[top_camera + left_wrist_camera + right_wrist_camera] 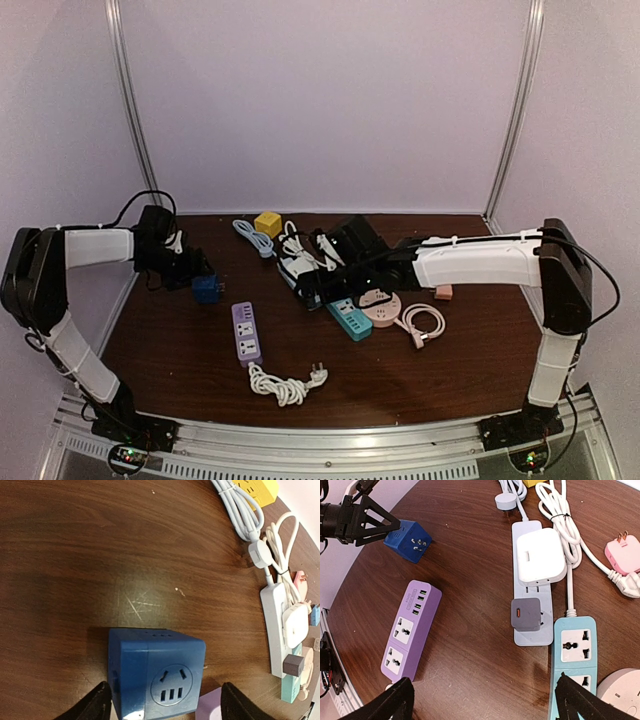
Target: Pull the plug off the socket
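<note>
Next, my right gripper reaches the small grey charger and grabs opposite sides of its body, clear of the power strip, to pull its prongs out.
A pale grey power strip (533,634) lies on the brown table with a white adapter (540,555) and a small grey charger (526,614) plugged into it. My right gripper (482,680) is open and empty, hovering just near of the strip, between it and a purple strip (411,625). In the top view the right gripper (315,285) sits over the strip's (297,268) near end. A blue cube socket (155,675) lies loose on the table with its prongs showing. My left gripper (164,689) is open, its fingers on either side of the cube, not touching it.
A teal strip (572,655) lies right of the grey one, beside a pink round socket (380,305). A pink plug (621,555), white cables (560,515) and a yellow cube (267,223) lie further back. A coiled white cable (285,383) lies near the purple strip (246,332).
</note>
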